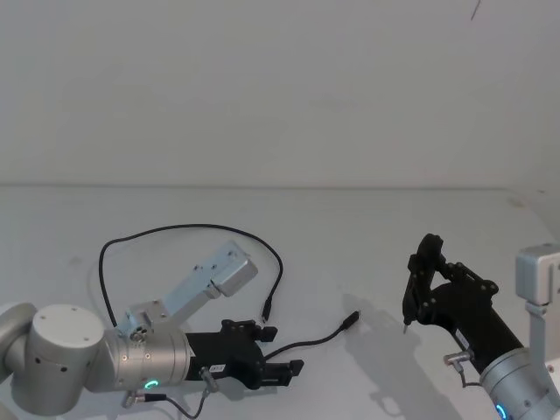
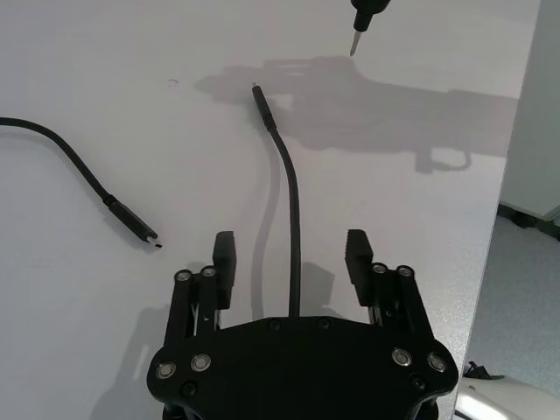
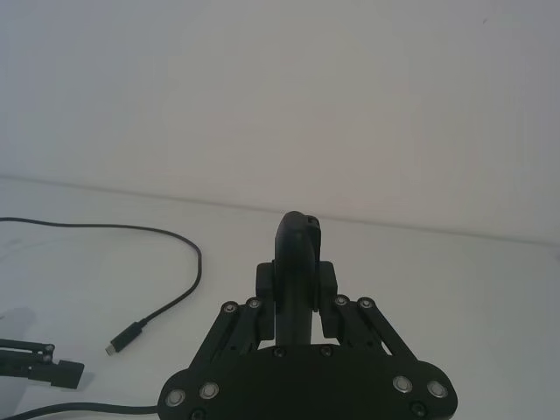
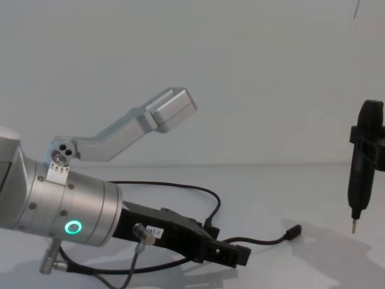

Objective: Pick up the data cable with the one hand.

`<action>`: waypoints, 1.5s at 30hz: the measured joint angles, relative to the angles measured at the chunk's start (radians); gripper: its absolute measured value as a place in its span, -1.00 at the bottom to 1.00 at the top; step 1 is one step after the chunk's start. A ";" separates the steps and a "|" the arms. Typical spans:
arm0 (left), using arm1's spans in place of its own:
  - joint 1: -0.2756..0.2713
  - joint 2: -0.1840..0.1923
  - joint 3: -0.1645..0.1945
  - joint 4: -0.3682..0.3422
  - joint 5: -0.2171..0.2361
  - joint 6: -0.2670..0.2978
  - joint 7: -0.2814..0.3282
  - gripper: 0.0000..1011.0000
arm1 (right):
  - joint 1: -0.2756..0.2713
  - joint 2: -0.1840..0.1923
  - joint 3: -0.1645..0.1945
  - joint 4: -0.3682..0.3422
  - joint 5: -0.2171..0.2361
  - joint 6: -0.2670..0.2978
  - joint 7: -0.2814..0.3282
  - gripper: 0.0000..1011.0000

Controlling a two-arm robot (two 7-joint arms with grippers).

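The left gripper grabs the data cable's thin black cord behind that plug (image 2: 295, 236) next, so that the plug stays free.
The data cable (image 1: 175, 229) is a thin black cord that loops across the white table, with one plug (image 1: 265, 311) near the middle and the other plug (image 1: 352, 318) farther right. My left gripper (image 1: 280, 350) is low over the table and open. Its fingers (image 2: 225, 262) stand on either side of the cable (image 2: 293, 219) without touching it. The chest view shows this gripper (image 4: 227, 247) just short of the plug (image 4: 293, 232). To the right, my right gripper (image 1: 436, 290) is shut on a slim black tool (image 3: 297, 241), whose pointed tip (image 4: 354, 227) hangs above the table.
A silver camera bracket (image 1: 219, 276) rises from my left wrist, and a short grey wire (image 1: 206, 378) hangs beside it. Open table (image 2: 512, 175) lies behind the tool. A plain white wall (image 1: 280, 87) stands at the back.
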 joint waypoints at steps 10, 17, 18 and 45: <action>-0.005 -0.002 0.004 0.006 0.001 0.003 -0.001 -0.03 | 0.000 0.000 0.000 0.000 0.000 0.000 0.000 -0.45; -0.007 -0.003 0.005 0.008 0.001 0.004 -0.002 -0.50 | 0.000 0.000 0.000 0.000 0.000 0.000 0.000 -0.45; -0.007 -0.003 0.005 0.008 0.002 0.005 -0.002 -0.55 | 0.000 0.000 0.000 0.000 0.000 0.000 0.000 -0.45; -0.003 0.039 0.005 -0.041 0.007 -0.055 -0.010 -0.92 | 0.090 -0.048 0.021 -0.056 0.065 0.049 0.037 -0.45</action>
